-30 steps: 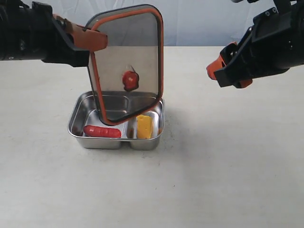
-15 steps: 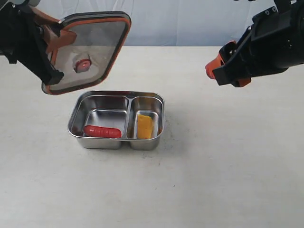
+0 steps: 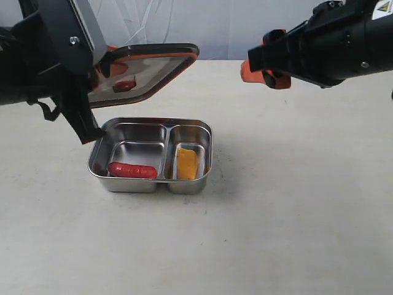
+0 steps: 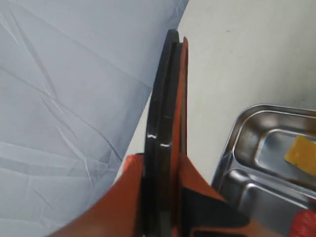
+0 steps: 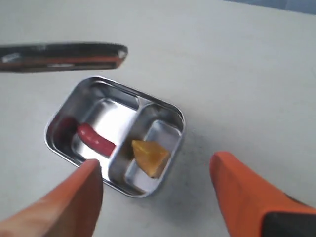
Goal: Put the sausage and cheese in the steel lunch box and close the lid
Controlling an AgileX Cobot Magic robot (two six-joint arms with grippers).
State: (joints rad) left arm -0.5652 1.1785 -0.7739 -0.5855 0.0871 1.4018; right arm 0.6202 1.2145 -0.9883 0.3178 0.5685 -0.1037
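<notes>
I need to close the steel lunch box, so next I will grab the dark lid's free short edge point(image 3: 191, 54) point(image 5: 120, 55) with my right gripper.
The steel lunch box point(image 3: 98, 161) stands open on the table. The red sausage point(image 3: 132, 170) lies in its larger compartment and the yellow cheese point(image 3: 186, 163) in the smaller one. Above the box's far left side, my left gripper point(image 3: 109, 60) is shut on the edge of the dark lid point(image 3: 153, 70), which is held nearly flat, slightly tilted. In the left wrist view the lid point(image 4: 165, 123) shows edge-on between the orange fingers point(image 4: 131, 197). My right gripper point(image 3: 265, 67) hovers open, high at the right. It looks down on the box point(image 5: 170, 111), sausage point(image 5: 96, 139) and cheese point(image 5: 149, 156).
The table point(image 3: 295, 203) is a bare off-white surface. A pale blue cloth backdrop point(image 4: 64, 89) hangs behind it. The left arm's black body point(image 3: 43, 61) fills the upper left of the exterior view.
The lid went from upright above the box to lifted away left, and now lies nearly flat above the box's far left side. The right gripper shifted left.
</notes>
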